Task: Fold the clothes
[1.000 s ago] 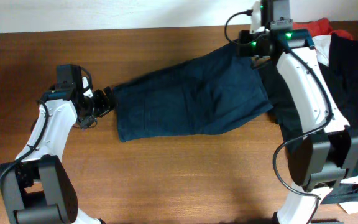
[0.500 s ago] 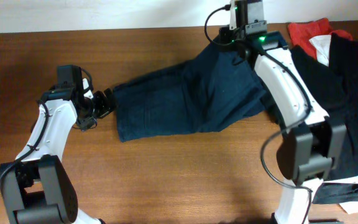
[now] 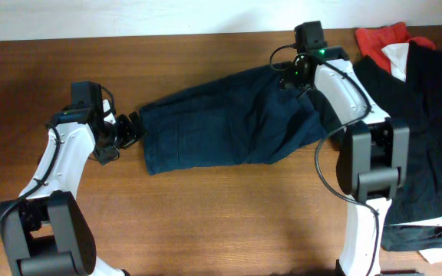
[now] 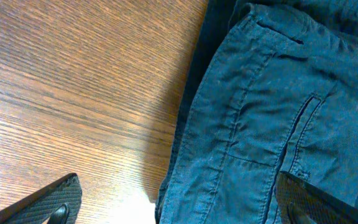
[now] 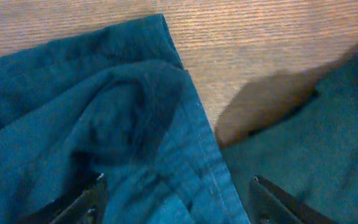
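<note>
The robot's left hand should next grab the navy shorts by the seamed hem bordering the wood, to fold that hem across the rest of the shorts.
The dark navy shorts (image 3: 229, 123) lie spread across the middle of the table, one of the clothes. My left gripper (image 3: 131, 129) stands open at their left edge. In the left wrist view its fingers (image 4: 48, 202) straddle the seamed hem (image 4: 241, 124), one over bare wood and one over cloth. My right gripper (image 3: 288, 74) hovers over the shorts' far right corner. It is open, and in the right wrist view a rumpled fold of the shorts (image 5: 135, 118) lies loose below and between the fingers (image 5: 284, 202).
More clothes are heaped at the table's right end: a red piece (image 3: 382, 37), a white piece (image 3: 396, 57) and a large black garment (image 3: 428, 130). Bare wooden table (image 3: 206, 222) lies in front of the shorts and to their left.
My right gripper has opened and let go of the shorts' far right corner, which now lies on the table. It has drawn back a little from the far edge. The left arm has not moved.
</note>
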Available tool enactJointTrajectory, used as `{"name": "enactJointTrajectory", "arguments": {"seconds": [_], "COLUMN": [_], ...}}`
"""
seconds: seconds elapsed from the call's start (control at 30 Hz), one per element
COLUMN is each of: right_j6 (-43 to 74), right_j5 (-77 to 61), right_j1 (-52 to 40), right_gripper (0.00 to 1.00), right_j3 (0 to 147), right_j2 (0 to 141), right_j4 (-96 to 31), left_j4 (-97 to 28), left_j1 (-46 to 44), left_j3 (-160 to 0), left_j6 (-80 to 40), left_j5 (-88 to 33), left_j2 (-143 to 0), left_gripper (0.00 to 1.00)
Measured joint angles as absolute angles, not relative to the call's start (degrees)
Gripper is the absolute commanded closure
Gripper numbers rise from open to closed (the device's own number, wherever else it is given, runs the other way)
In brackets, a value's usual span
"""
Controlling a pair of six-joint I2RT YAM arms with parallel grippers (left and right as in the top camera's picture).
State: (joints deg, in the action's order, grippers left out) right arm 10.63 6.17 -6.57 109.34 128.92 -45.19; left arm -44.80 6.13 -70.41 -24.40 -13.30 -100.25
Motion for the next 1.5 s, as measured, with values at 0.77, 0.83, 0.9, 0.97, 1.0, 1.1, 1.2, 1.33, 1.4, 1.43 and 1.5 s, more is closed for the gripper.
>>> {"name": "enactJointTrajectory", "arguments": {"seconds": [0.77,0.83,0.9,0.97,1.0,1.1,1.2,1.33,1.4,1.43,1.5], "right_j6": [12.21,15.31,19.51,21.74,22.04,20.75,20.23,19.46,17.87,17.06,14.92], "right_j5": [3.38,4.38,6.46,6.83,6.55,4.67,3.55,2.09,-0.78,-2.31,-5.48], "right_j1": [-2.52,-1.63,-0.3,1.45,2.28,3.84,3.64,3.66,3.6,3.55,3.16], "right_gripper": [0.96,0.93,0.8,0.68,0.64,0.6,0.6,0.59,0.59,0.59,0.59], "right_j3": [90.0,88.64,88.51,88.47,88.49,89.69,94.7,104.31,107.83,108.71,109.43], "right_j2": [123.09,123.09,123.07,123.07,123.07,123.07,123.04,122.28,121.3,120.66,119.35], "right_j4": [-56.88,-58.94,-61.41,-62.15,-62.37,-65.49,-70.67,-76.49,-77.34,-77.49,-78.63], "left_j4": [-46.19,-46.65,-47.05,-47.18,-47.16,-47.16,-47.16,-46.78,-45.28,-44.77,-43.77], "left_j1": [6.13,6.13,6.13,6.13,6.13,6.13,6.13,6.11,5.76,5.45,4.23], "left_j3": [-70.41,-70.41,-70.41,-70.41,-70.41,-70.41,-70.41,-70.41,-70.41,-70.41,-70.41], "left_j6": [-24.43,-24.4,-24.4,-24.4,-24.4,-24.4,-24.4,-23.29,-21.02,-20.21,-18.02], "left_j5": [-13.32,-13.3,-13.32,-13.32,-13.32,-13.32,-13.34,-13.72,-15.11,-15.81,-18.11], "left_j2": [-100.25,-100.25,-100.25,-100.25,-100.25,-100.25,-100.25,-100.31,-100.84,-101.3,-103.31], "left_gripper": [0.01,0.01,0.01,0.01,0.01,0.01,0.01,0.01,0.01,0.01,0.01]}}
